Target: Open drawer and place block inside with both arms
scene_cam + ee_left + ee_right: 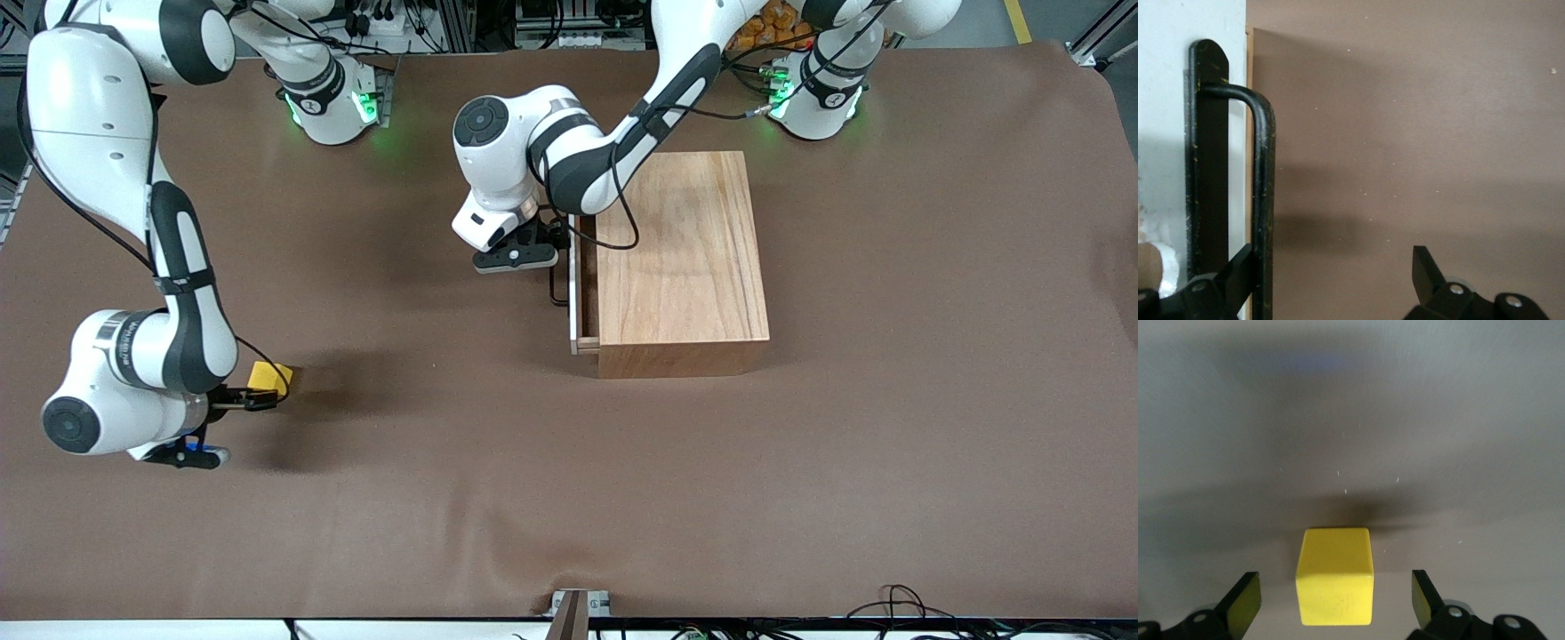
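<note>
The yellow block needs to go inside the drawer (574,311), so the right gripper should grab it by its two opposite sides next.
The wooden box (680,258) stands mid-table. Its drawer (574,311) is pulled out a small way, white front toward the right arm's end. My left gripper (558,238) is open at the black loop handle (555,289). In the left wrist view the handle's bar (1263,200) lies between the fingers of the left gripper (1335,277), against one finger (1238,273). The yellow block (269,376) lies on the table toward the right arm's end. My right gripper (262,393) is open and low around it. In the right wrist view the block (1335,583) sits between the open fingers of the right gripper (1335,603), with gaps on both sides.
Brown cloth covers the table (569,480). A black cable (622,213) from the left arm hangs over the box's top. A small metal mount (576,604) and loose cables (907,603) sit at the table edge nearest the front camera.
</note>
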### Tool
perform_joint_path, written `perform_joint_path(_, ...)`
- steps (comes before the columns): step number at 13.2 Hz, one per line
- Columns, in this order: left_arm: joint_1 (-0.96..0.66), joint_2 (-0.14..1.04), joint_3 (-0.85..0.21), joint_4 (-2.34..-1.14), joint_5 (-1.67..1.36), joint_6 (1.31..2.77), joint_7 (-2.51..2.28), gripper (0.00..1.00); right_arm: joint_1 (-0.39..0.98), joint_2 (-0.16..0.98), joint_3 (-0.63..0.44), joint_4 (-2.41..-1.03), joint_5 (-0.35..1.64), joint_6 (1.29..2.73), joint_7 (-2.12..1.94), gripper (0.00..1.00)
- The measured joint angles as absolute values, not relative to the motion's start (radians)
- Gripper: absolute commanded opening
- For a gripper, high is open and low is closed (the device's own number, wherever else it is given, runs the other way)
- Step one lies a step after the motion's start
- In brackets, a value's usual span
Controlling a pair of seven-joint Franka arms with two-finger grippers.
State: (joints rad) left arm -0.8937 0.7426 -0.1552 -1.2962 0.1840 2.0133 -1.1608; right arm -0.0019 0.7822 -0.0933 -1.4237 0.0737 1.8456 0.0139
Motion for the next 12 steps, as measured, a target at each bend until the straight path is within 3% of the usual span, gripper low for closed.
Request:
perform_joint_path(7, -0.916, 0.749, -0.154, -1.295, 0.165, 2.109, -1.161, 1.0, -0.004, 0.771, -0.096, -1.455, 0.094, 1.854, 0.008, 1.0)
perform_joint_path(9, -0.923, 0.75, -0.154, -1.295, 0.162, 2.131, -1.161, 1.0, -0.004, 0.772, -0.096, -1.511, 0.094, 1.918, -0.002, 1.0)
perform_joint_path(10, -0.924, 0.75, -0.154, -1.295, 0.159, 2.137, -1.161, 1.0, -0.004, 0.773, -0.096, -1.548, 0.094, 1.957, -0.008, 0.65)
perform_joint_path(11, -0.924, 0.751, -0.154, -1.295, 0.156, 2.149, -1.161, 1.0, -0.004, 0.773, -0.096, -1.576, 0.094, 1.984, -0.012, 0.16)
perform_joint_path(12, -0.925, 0.752, -0.154, -1.295, 0.154, 2.163, -1.161, 1.0, -0.004, 0.773, -0.096, -1.587, 0.094, 1.996, -0.014, 0.0)
